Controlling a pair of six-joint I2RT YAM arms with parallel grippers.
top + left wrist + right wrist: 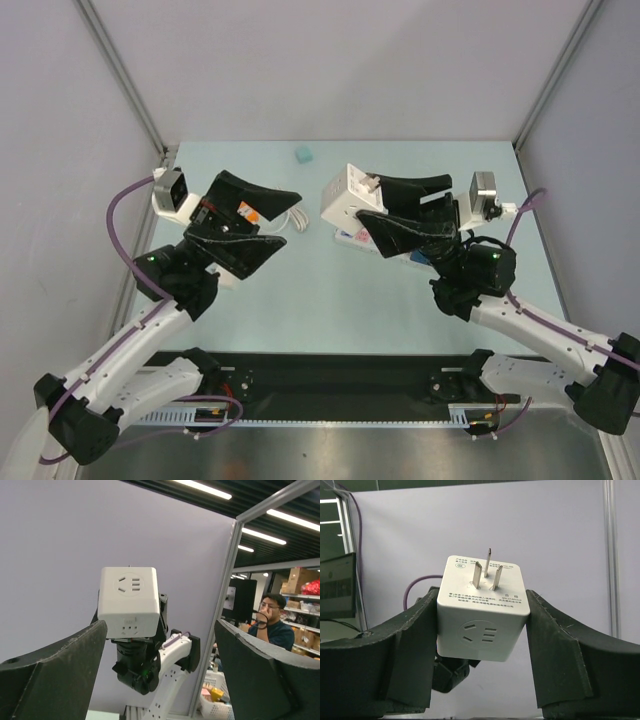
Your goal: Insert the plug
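Note:
The left gripper grabs the white cube plug adapter [345, 198] [128, 604] by opposite sides next, from the adapter's end away from the prongs, so the prongs stay free to insert.
A white cube plug adapter [481, 625] with three metal prongs [485, 575] on one face sits between my right gripper's [482, 635] fingers [560, 650]. Both pads press its sides. In the top view the right gripper [375, 207] holds the cube [348, 196] above the table, prongs pointing right. My left gripper [290, 220] is open and empty, facing the cube from the left. In the left wrist view the cube [129, 602] shows between the wide-apart fingers [55, 675], farther off and held by the right arm. A white power strip [352, 238] lies partly hidden under the right gripper.
A white cable [297, 222] lies on the pale green table [330, 300] between the grippers. A small teal block [303, 154] sits near the back wall. Grey walls and metal frame posts [130, 80] close in the sides and back.

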